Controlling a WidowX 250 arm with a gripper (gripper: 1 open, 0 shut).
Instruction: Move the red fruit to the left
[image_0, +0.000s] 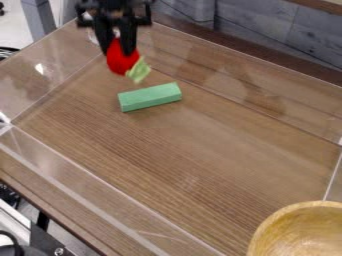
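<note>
My gripper needs to hold on to the red fruit and lower it about 5 cm toward the wooden table before letting go, because the red fruit's green cap (138, 72) is hanging above the table.
The red fruit (122, 62) is a small glossy strawberry with a light green cap pointing down and to the right. It hangs just above the wooden table at the back left. My dark gripper (119, 45) comes down from above and is shut on the fruit's upper part, hiding some of it. A flat light-green block (150, 97) lies on the table just below and to the right of the fruit, apart from it.
Clear acrylic walls (40, 80) fence the wooden table (201, 150) on all sides, with a clear corner bracket behind the gripper. A wooden bowl (310, 232) sits at the bottom right corner.
</note>
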